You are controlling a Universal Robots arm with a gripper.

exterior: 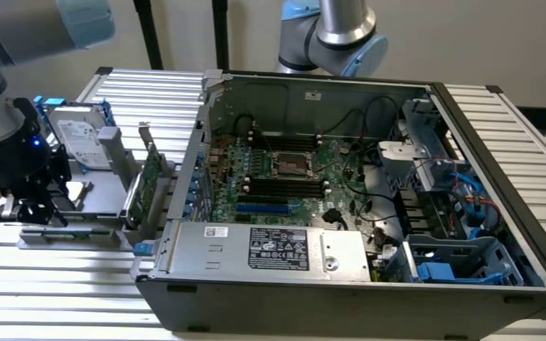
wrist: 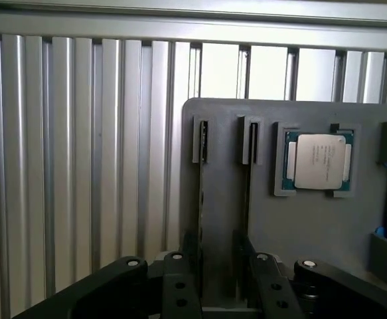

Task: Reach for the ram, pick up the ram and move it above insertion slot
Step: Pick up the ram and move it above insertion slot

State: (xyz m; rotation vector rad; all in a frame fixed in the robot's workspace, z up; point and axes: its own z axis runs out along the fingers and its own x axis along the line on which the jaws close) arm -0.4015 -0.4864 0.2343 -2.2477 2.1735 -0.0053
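Note:
I will reach the ram with my gripper and grab it by the middle of its long top edge [exterior: 69,231]. The sides are free there, since the fixture's clips enclose both ends.
The ram [exterior: 79,231] lies as a long narrow strip in a grey fixture [exterior: 102,188] at the exterior view's left, outside the computer case. In the wrist view it shows edge-on as a thin dark line [wrist: 201,193] running down from a small clip on the fixture plate [wrist: 299,226]; a second such line runs beside it. My gripper [exterior: 34,213] [wrist: 223,289] hovers just over the strip's left end, open, with its black fingers [wrist: 180,286] straddling the thin lines and holding nothing. The insertion slot [exterior: 283,186] is among the black memory slots on the motherboard inside the case.
The fixture also holds a silver hard drive [exterior: 76,138], an upright green expansion card [exterior: 145,186] and a processor chip [wrist: 316,159]. The open computer case [exterior: 500,213] takes up the middle, with its power supply [exterior: 273,249] in front. Ribbed aluminium table [wrist: 60,166] lies around.

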